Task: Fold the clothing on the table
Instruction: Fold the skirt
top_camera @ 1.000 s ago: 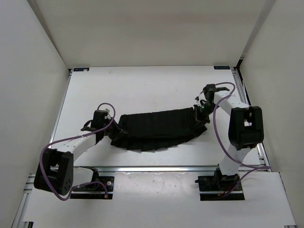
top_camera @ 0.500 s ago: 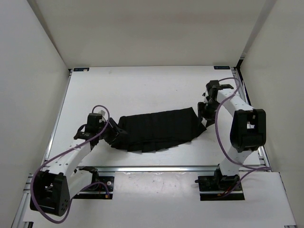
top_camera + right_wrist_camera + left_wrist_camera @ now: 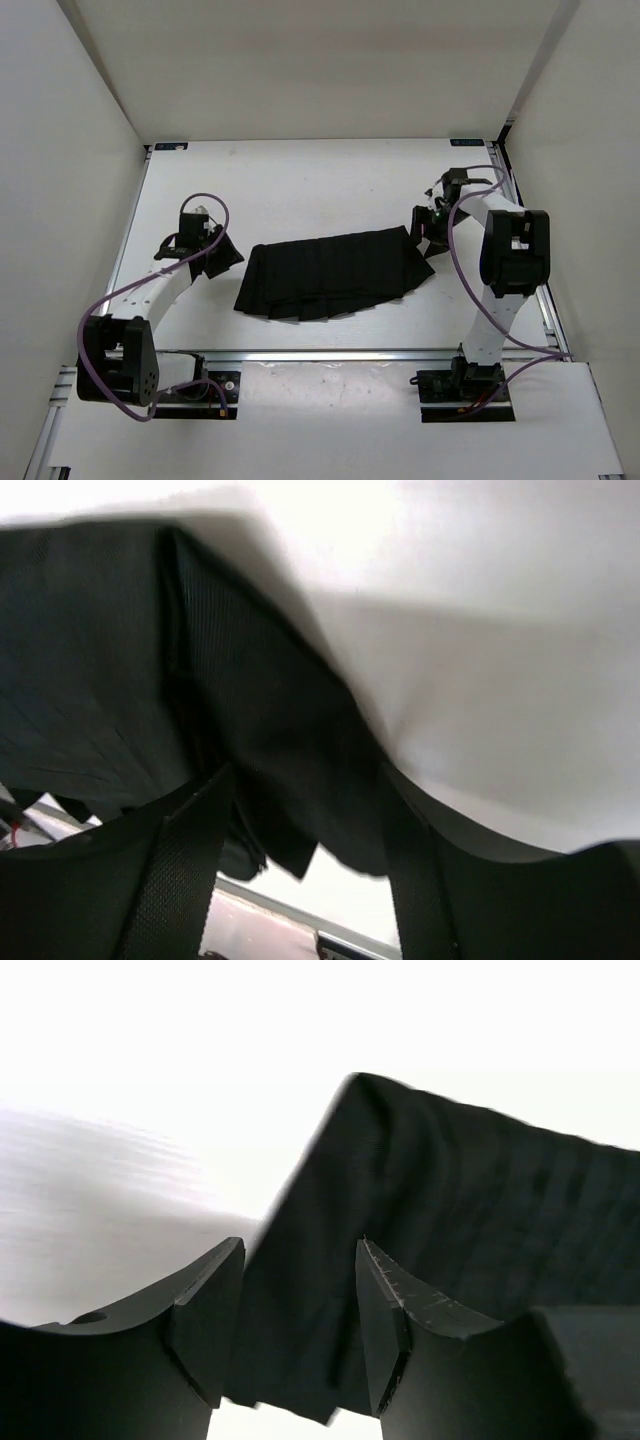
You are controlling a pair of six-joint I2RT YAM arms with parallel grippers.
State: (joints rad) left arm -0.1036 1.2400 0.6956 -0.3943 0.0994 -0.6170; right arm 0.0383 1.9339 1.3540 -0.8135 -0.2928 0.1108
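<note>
The clothing's end is to be folded across the clothing, so the robot's right gripper will next grab the clothing (image 3: 335, 272) at the far corner of that end.
The clothing (image 3: 335, 272), a black pleated garment, lies folded into a long band across the middle of the white table (image 3: 300, 190). My left gripper (image 3: 226, 255) hovers just off its left end, open, with nothing in its grasp. In the left wrist view the clothing (image 3: 460, 1190) lies flat beyond the parted fingers (image 3: 205, 1325) of that gripper (image 3: 298, 1330). My right gripper (image 3: 424, 232) stands at the band's upper right corner, open too. In the right wrist view the clothing (image 3: 100, 660) sags past the spread fingers (image 3: 175, 870) of that gripper (image 3: 300, 865), loose between them.
Silver rails edge the table at the front (image 3: 340, 352) and right (image 3: 505, 200). White walls close in the left, back and right sides. Purple cables (image 3: 455, 265) loop along both arms. The arm bases (image 3: 465, 385) sit below the front rail.
Both grippers opened and let go of the clothing's ends. The left arm drew back up and left, the right one slightly right. The garment settled flat on the table.
</note>
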